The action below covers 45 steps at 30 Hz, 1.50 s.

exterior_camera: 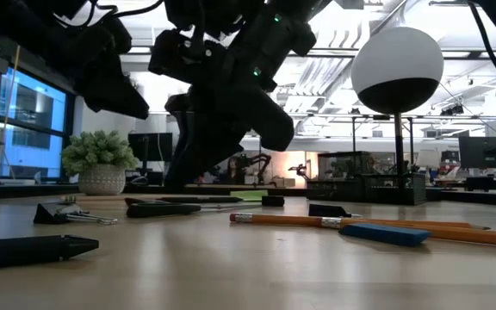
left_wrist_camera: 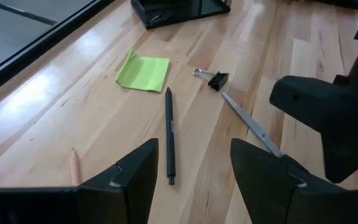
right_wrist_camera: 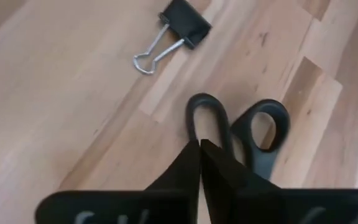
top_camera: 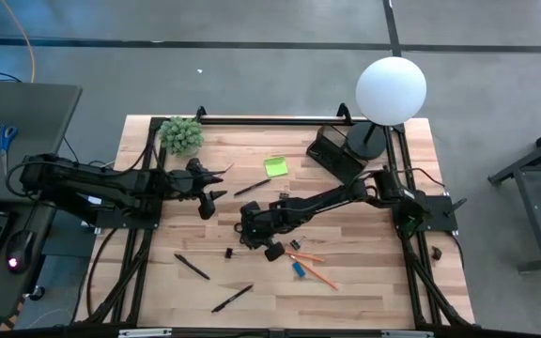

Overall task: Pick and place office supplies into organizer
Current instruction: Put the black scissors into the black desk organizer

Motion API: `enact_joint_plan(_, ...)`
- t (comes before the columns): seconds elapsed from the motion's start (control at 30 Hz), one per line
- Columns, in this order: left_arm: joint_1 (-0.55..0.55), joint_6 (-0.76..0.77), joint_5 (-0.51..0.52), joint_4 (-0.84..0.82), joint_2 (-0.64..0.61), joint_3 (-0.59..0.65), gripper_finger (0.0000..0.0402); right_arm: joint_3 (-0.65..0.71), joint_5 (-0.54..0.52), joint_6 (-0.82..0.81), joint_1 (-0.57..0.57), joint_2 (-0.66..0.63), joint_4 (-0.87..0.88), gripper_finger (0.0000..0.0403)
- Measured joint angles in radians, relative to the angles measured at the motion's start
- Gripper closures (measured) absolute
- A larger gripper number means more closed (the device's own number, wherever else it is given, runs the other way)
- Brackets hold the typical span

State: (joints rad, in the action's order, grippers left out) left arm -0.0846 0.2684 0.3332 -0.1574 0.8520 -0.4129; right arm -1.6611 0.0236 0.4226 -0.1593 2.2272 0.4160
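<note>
The right gripper's fingers are closed above the black scissors, so the robot needs to open them again, then move down and close on the elongated handle loop.
Black-handled scissors lie flat on the table at its middle. My right gripper stands slanting down over their handle loops with its fingers shut. My left gripper hangs open above the table's left half, with a black pen just beyond it. A lime-green sticky-note pad and a binder clip lie farther on. The black organizer stands at the back by the lamp. Orange pencils and a small blue piece lie near the front. My right gripper's shut fingers come slanting from above at the near rim of one handle loop of the scissors. The tips hide that spot, so I cannot tell whether they touch or hold it. The scissors lie flat on the wood.
A white globe lamp stands at the back right and a potted plant at the back left. A second binder clip lies just beyond the scissors' handles. Two more black pens lie toward the front left.
</note>
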Motion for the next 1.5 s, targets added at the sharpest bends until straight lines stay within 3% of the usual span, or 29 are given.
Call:
enact_joint_plan(0.47, 0.0, -0.105, 0.0, 0.052, 0.0, -0.007, 0.0213, 0.002, 0.011, -0.007, 0.0, 0.013, -0.031, 0.031)
enact_joint_plan(0.8, 0.0, -0.116, 0.0, 0.053, 0.0, -0.027, 0.0213, 0.083, 0.003, -0.035, 0.0, 0.013, -0.147, 0.0327)
enact_joint_plan(1.27, 0.0, -0.133, 0.0, 0.06, 0.0, -0.028, 0.0213, 0.094, -0.017, -0.04, 0.002, 0.023, -0.156, 0.0334)
enact_joint_plan(1.5, 0.0, -0.133, 0.0, 0.061, 0.0, -0.029, 0.0213, 0.09, -0.013, -0.031, 0.002, 0.043, -0.155, 0.0367)
